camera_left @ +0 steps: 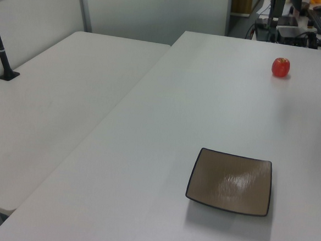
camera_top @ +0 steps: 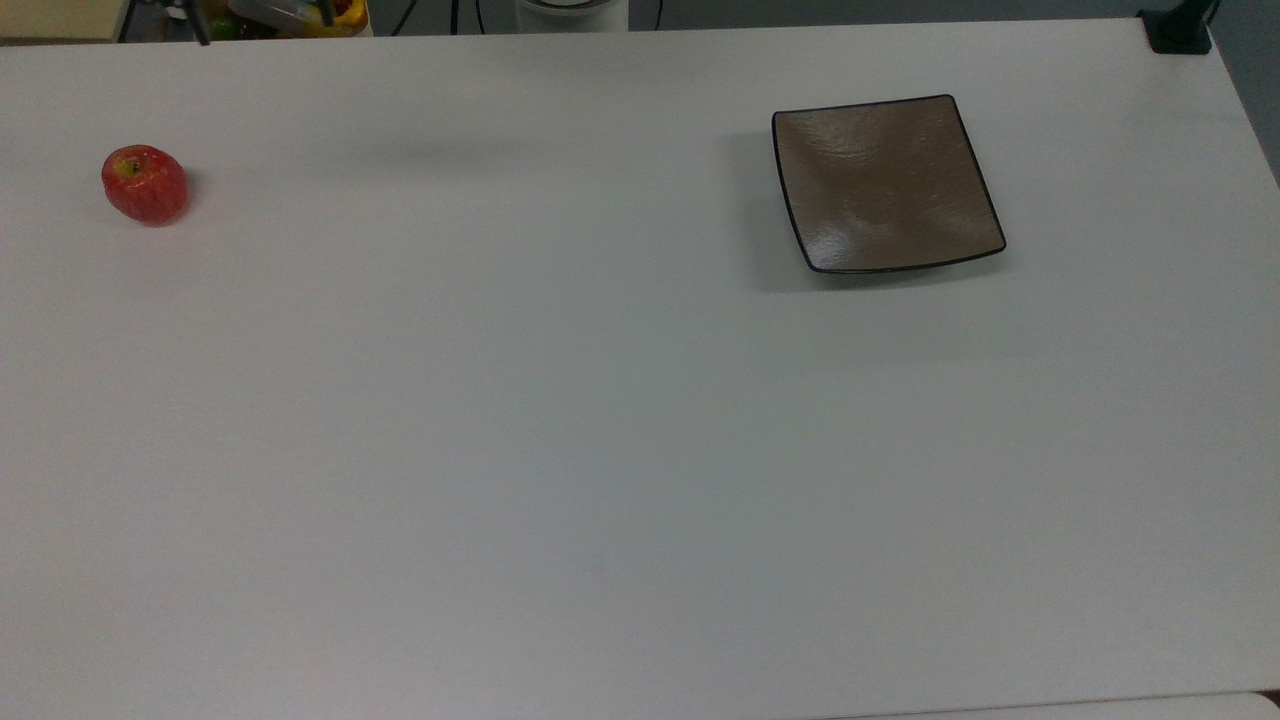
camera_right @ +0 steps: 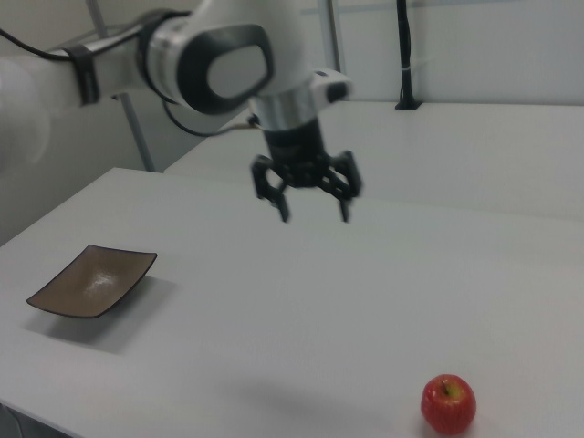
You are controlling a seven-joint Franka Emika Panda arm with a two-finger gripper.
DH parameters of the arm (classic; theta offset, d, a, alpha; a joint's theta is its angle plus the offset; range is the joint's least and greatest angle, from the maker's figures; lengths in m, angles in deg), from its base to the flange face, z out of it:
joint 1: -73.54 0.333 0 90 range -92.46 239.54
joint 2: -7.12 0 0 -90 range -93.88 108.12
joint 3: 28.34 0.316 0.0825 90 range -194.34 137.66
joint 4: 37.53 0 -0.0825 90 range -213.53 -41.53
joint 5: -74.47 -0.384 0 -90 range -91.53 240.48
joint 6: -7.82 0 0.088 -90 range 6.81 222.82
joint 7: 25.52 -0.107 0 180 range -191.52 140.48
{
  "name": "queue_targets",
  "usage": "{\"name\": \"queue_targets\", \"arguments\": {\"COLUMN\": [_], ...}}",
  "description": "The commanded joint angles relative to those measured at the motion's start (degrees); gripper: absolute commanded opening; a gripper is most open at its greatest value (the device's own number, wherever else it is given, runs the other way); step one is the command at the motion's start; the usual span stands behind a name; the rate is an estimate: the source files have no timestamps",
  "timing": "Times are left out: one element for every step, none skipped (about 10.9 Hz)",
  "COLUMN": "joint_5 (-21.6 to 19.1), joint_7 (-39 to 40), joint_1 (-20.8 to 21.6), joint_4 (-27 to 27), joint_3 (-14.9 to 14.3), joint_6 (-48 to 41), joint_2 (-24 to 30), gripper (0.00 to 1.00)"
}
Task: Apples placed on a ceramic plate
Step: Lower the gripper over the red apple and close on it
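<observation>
My gripper grabs the red apple by its round sides next, to set it on the ceramic plate [camera_left: 231,182].
A small red apple [camera_top: 145,184] with a yellowish stem patch rests on the white table at the top view's far left. It sits far back in the left view [camera_left: 280,67] and at the bottom right of the right view [camera_right: 448,404]. The square brown ceramic plate [camera_top: 885,185] with a dark rim lies empty on the top view's right [camera_left: 230,181] [camera_right: 91,280]. My gripper [camera_right: 315,214] hangs open well above the table, pointing down, between plate and apple, holding nothing.
A second white table [camera_left: 57,102] adjoins on the left view's left, with a black post [camera_left: 3,49] clamped to it. A bin of coloured items [camera_top: 290,15] and a black clamp [camera_top: 1180,30] sit beyond the top view's far edge.
</observation>
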Motion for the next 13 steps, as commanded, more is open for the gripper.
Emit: {"name": "queue_targets", "arguments": {"joint_5": [2.6, 2.7, 2.7, 2.7, 2.7, 2.7, 2.7, 2.7, 2.7, 2.9, 3.2, 4.3, 5.6], "joint_7": [4.7, 5.8, 6.7, 8.0, 9.4, 11.6, 13.2, 13.5, 13.6, 13.6, 13.6, 13.6, 13.6], "joint_1": [-3.3, -4.2, -4.9, -5.6, -6.4, -7.2, -7.6, -7.8, -8.0, -8.1, -8.4, -8.6, -8.7], "joint_4": [-0.8, -2.2, -4.0, -5.9, -7.4, -8.5, -9.6, -10.3, -10.4, -10.3, -10.7, -11.8, -12.5], "joint_3": [-2.9, -4.0, -5.1, -5.8, -6.2, -6.5, -6.5, -6.9, -7.1, -7.2, -7.2, -7.2, -7.2], "joint_6": [7.0, 10.1, 14.0, 17.3, 19.1, 20.1, 22.1, 23.8, 24.6, 25.5, 27.7, 29.8, 31.9], "joint_2": [-4.9, -6.5, -7.6, -8.3, -9.0, -9.8, -11.4, -12.4, -13.8, -15.5, -15.9, -16.5, -17.2], "gripper": [1.00, 1.00, 1.00, 1.00, 1.00, 1.00, 1.00, 1.00, 1.00, 1.00, 1.00, 1.00, 1.00]}}
